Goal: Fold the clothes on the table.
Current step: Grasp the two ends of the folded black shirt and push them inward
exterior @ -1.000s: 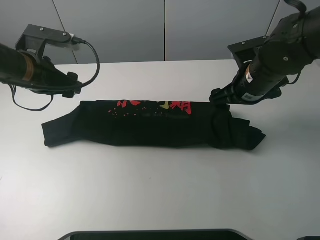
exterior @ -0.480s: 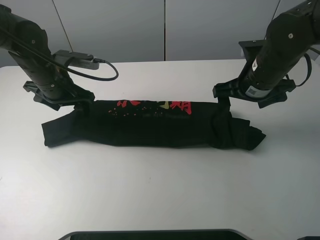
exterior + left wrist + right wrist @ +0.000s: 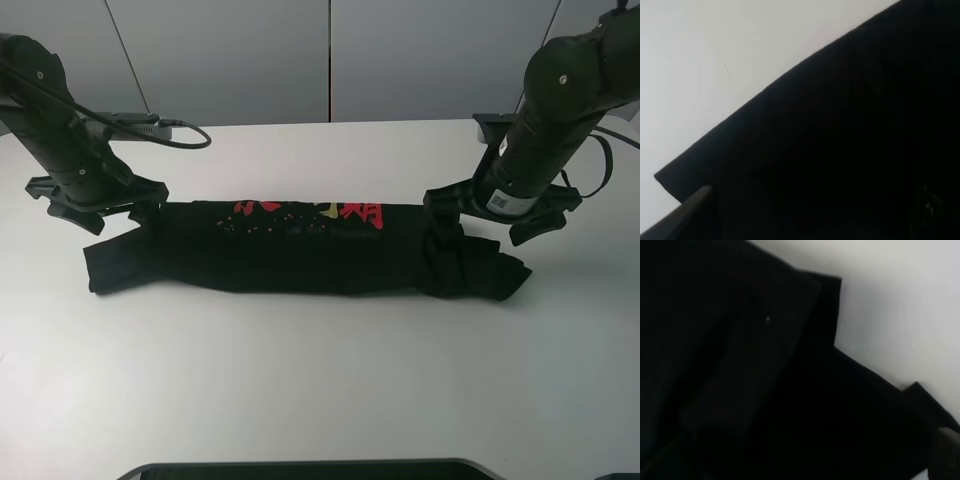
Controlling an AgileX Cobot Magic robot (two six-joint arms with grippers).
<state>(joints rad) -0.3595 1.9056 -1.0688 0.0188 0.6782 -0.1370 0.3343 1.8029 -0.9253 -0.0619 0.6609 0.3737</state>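
The right gripper grabs the black T-shirt by its bunched end (image 3: 450, 262) next, to fold the band (image 3: 310, 255) in on itself.
The clothes (image 3: 300, 250), a black T-shirt with red and yellow print along its far edge, lie folded into a long band across the table (image 3: 320, 380). My left gripper (image 3: 100, 212) hangs open over the band's left end, its fingers spread wide just above the cloth. At the bunched right end my right gripper (image 3: 490, 215) stands open the same way, fingers straddling the folds. The left wrist view shows the black cloth (image 3: 850, 140) with one fingertip (image 3: 685, 212) at its edge. The right wrist view shows layered black folds (image 3: 740, 365) and a fingertip (image 3: 945, 450).
Bare white tabletop (image 3: 330, 150) lies behind the shirt, and more runs in front of it. A dark flat object (image 3: 310, 468) sits at the near edge. Grey wall panels (image 3: 330, 60) stand behind the table. The left arm's cable (image 3: 180, 135) loops over the table.
The left arm has swung in from the left edge and turned down over the shirt's left end. The right gripper has turned and sunk onto the right end. The shirt has not moved.
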